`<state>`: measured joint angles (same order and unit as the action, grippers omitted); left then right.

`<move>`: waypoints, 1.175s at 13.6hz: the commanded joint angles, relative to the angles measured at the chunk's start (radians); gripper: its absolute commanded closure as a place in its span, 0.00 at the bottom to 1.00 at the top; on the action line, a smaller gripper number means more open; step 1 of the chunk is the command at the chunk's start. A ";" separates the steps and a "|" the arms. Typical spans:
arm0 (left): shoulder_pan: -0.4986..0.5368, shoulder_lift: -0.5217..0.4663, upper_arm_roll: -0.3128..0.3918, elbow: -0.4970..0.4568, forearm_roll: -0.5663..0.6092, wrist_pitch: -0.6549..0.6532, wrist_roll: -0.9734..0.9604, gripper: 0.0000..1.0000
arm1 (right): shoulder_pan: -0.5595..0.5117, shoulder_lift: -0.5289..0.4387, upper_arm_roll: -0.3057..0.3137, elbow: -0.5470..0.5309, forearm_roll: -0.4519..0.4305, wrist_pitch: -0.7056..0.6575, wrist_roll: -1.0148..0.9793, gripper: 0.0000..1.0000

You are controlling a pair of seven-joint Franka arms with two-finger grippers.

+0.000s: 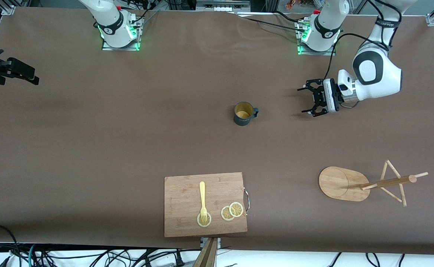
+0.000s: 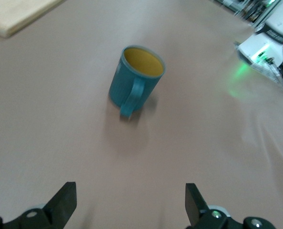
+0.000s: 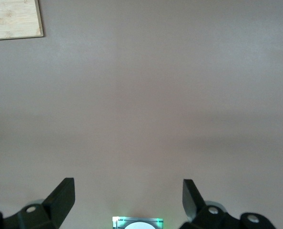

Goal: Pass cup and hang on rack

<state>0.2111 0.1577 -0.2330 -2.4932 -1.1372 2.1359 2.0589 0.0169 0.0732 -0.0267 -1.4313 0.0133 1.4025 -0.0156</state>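
The dark teal cup should hang on the bamboo rack (image 1: 372, 182), so my left gripper needs to grab it by its handle (image 1: 255, 112) next.
The dark teal cup (image 1: 244, 114) stands upright on the brown table near its middle, handle toward the left arm's end; its inside is yellowish. In the left wrist view the cup (image 2: 134, 81) shows with its handle facing the camera. My left gripper (image 1: 302, 100) is open and empty, low over the table beside the cup toward the left arm's end; its jaws (image 2: 129, 191) stand wide apart. The bamboo rack (image 1: 372, 182) stands nearer the front camera at the left arm's end. My right gripper (image 1: 16, 68) waits open and empty at the right arm's end (image 3: 127, 188).
A wooden cutting board (image 1: 187, 218) lies near the table's front edge with a yellow fork (image 1: 202, 198) and lemon slices (image 1: 232, 211) on it. Its corner shows in both wrist views (image 2: 22, 14) (image 3: 13, 19).
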 commanded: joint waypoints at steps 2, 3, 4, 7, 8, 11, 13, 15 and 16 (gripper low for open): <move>0.024 0.189 -0.043 0.028 -0.197 -0.022 0.361 0.00 | 0.003 0.003 -0.001 0.009 -0.009 0.004 -0.014 0.00; 0.022 0.224 -0.055 0.030 -0.263 -0.021 0.424 0.00 | 0.002 0.003 -0.001 0.009 -0.012 0.004 -0.012 0.00; 0.021 0.259 -0.081 0.031 -0.315 -0.013 0.475 0.00 | 0.002 0.003 -0.001 0.009 -0.012 0.003 -0.012 0.00; 0.008 0.315 -0.137 0.060 -0.456 -0.008 0.588 0.00 | 0.003 0.002 -0.001 0.009 -0.010 -0.002 -0.009 0.00; -0.011 0.336 -0.141 0.076 -0.495 -0.008 0.639 0.00 | 0.005 0.002 0.001 0.009 -0.012 -0.004 -0.009 0.00; -0.035 0.388 -0.140 0.106 -0.584 -0.005 0.765 0.00 | 0.006 0.002 -0.001 0.009 -0.012 0.001 -0.009 0.00; -0.071 0.433 -0.140 0.145 -0.652 0.021 0.829 0.00 | 0.005 0.002 -0.001 0.009 -0.013 0.001 -0.009 0.00; -0.093 0.459 -0.140 0.161 -0.725 0.021 0.885 0.00 | 0.003 0.002 -0.002 0.009 -0.013 0.001 -0.009 0.00; -0.101 0.471 -0.140 0.178 -0.730 0.021 0.889 0.00 | 0.003 0.002 -0.002 0.009 -0.013 0.000 -0.009 0.00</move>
<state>0.1260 0.5763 -0.3708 -2.3525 -1.8032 2.1491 2.7663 0.0177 0.0746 -0.0269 -1.4309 0.0122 1.4044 -0.0157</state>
